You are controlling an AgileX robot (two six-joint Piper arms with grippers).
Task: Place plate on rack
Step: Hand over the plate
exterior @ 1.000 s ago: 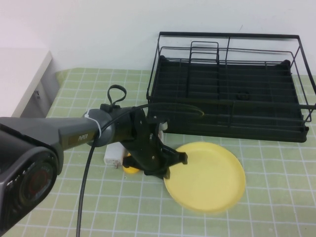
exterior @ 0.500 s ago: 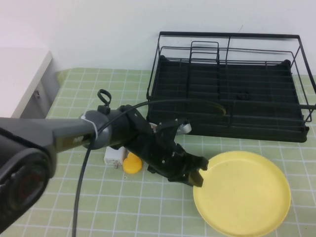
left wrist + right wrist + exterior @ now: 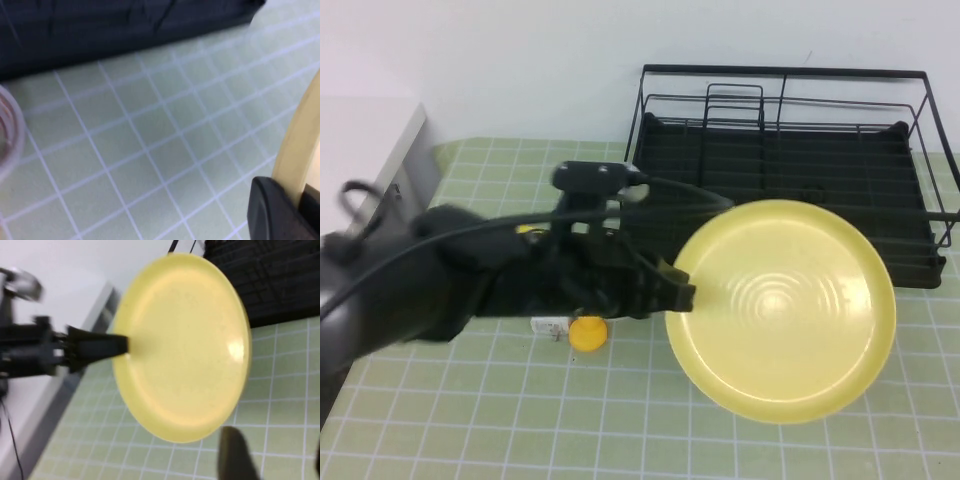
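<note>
My right gripper grabs the plate by its free rim (image 3: 890, 300) next, opposite my left gripper, since the plate's broad side (image 3: 780, 310) is too wide for my fingers.
The pale-yellow plate (image 3: 780, 310) is off the table and tilted up on edge, its face toward the high camera, in front of the black wire rack (image 3: 785, 72). My left gripper (image 3: 675, 295) is shut on the plate's left rim; the left wrist view shows the rim (image 3: 300, 145) pinched between the black fingers (image 3: 270, 210). In the right wrist view the plate (image 3: 185, 345) hangs ahead with the left gripper (image 3: 122, 345) on its edge and the rack (image 3: 270, 280) behind. My right gripper (image 3: 277, 452) is open and empty, up beside the plate and apart from it. It is outside the high view.
A small yellow duck (image 3: 586, 333) and a white block (image 3: 550, 325) lie on the green checked mat under my left arm. A clear tape roll (image 3: 7, 135) shows near the rack's front. A pale cabinet (image 3: 370, 160) stands at the far left.
The left gripper has lifted the plate off the mat and tipped it up on edge, carrying it right and up toward the rack.
</note>
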